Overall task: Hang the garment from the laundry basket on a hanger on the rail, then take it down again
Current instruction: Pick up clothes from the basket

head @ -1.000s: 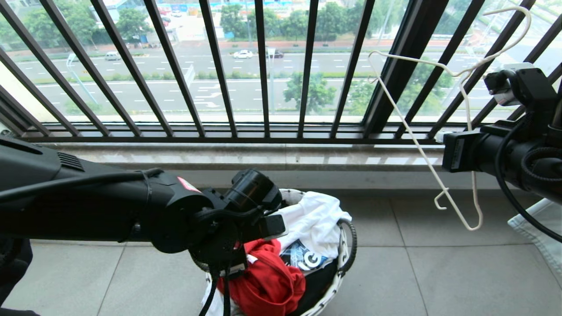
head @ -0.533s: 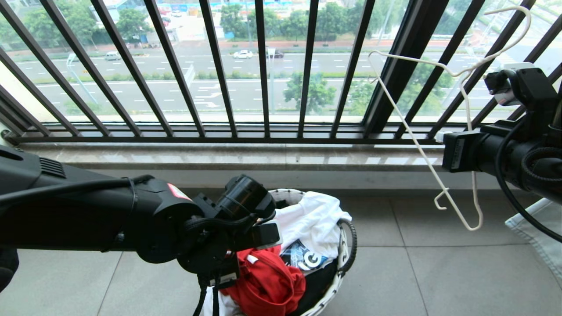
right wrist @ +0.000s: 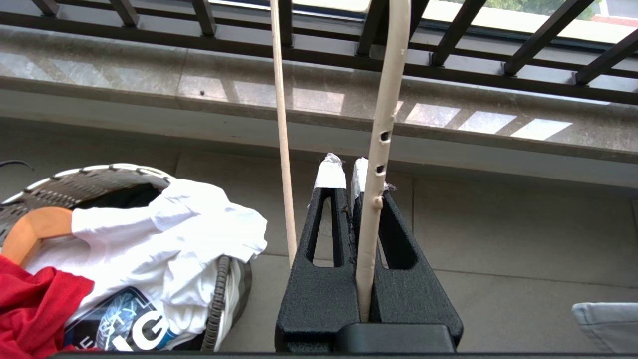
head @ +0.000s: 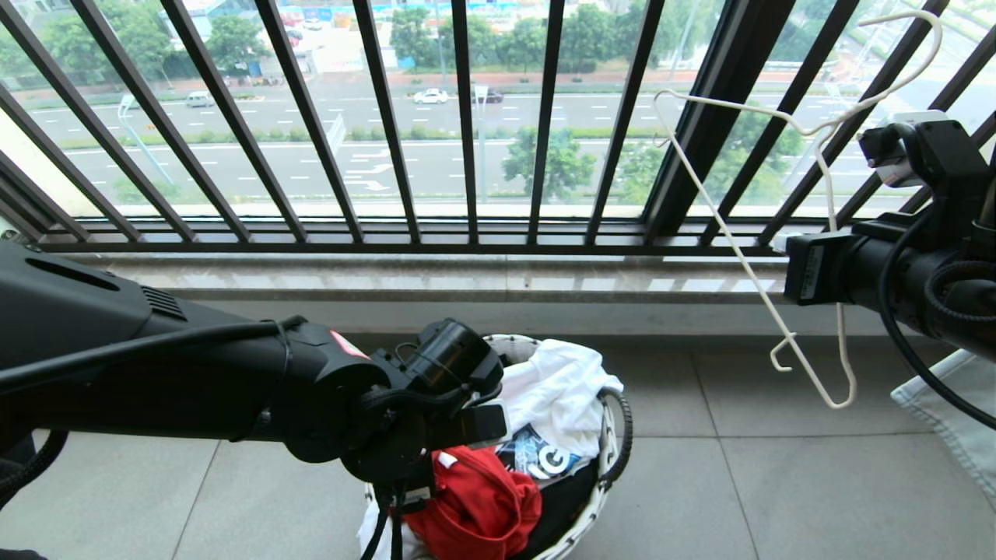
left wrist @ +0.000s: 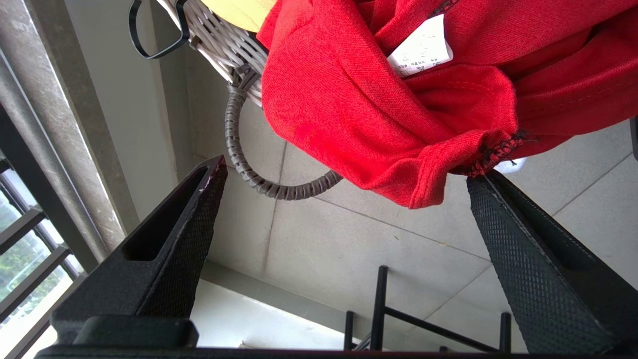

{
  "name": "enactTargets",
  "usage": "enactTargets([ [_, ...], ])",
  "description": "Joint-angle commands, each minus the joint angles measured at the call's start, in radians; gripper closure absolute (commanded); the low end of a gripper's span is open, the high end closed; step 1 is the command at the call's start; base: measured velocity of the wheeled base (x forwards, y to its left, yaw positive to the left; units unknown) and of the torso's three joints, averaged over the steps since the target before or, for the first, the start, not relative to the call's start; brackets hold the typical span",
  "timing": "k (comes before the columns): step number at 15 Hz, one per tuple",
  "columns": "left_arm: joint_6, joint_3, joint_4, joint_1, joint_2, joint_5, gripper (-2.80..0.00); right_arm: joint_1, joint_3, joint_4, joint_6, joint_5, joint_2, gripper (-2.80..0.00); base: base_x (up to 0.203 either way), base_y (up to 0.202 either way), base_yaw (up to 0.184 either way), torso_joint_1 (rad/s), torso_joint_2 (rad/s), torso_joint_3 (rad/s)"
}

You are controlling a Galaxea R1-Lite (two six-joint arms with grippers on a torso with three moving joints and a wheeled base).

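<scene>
The red T-shirt needs to go onto the wire hanger, so my left gripper should next pick up the red T-shirt by its black-stitched edge [left wrist: 497, 150].
The garment [head: 478, 505], a red T-shirt with a white neck label [left wrist: 421, 47], lies bunched at the near side of the laundry basket [head: 615, 435] and spills over its rim [left wrist: 234, 50]. My left gripper [left wrist: 346, 172] is open just beside the garment's drooping hem, and one fingertip [left wrist: 478, 189] is right at the stitched edge. Nothing sits between its fingers. At the right, my right gripper [right wrist: 344, 169] is shut on the cream-white wire hanger [head: 747, 264], whose bar [right wrist: 381, 149] runs between its fingers, held up in front of the window bars. The rail is out of view.
A white garment [head: 560, 389], a black printed T-shirt [head: 545, 459] and a wooden hanger [right wrist: 35, 227] share the basket. The black barred balcony railing [head: 467, 155] and stone sill [head: 467, 276] stand behind. A pale grey-blue curtain hangs at right.
My left wrist has dipped slightly lower over the basket's near side. The right arm and the hanger have kept still.
</scene>
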Motion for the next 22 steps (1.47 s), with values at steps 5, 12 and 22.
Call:
enactTargets([
  [5,0.003,0.041,0.002,-0.031,-0.019,-0.017,-2.8,0.001,0.0,-0.003,0.001,-0.002,0.001,0.0,0.0,0.0,0.0,0.0,0.0,0.0],
  [12,0.0,0.043,-0.002,-0.033,0.023,-0.016,-2.8,0.001,0.0,-0.001,0.001,-0.002,-0.001,0.0,0.0,0.0,0.0,0.0,0.0,0.0],
  [22,-0.002,0.034,-0.007,-0.021,0.061,-0.014,0.0,0.001,0.0,-0.003,0.001,-0.002,0.004,0.0,0.0,0.0,0.0,0.0,0.0,0.0],
])
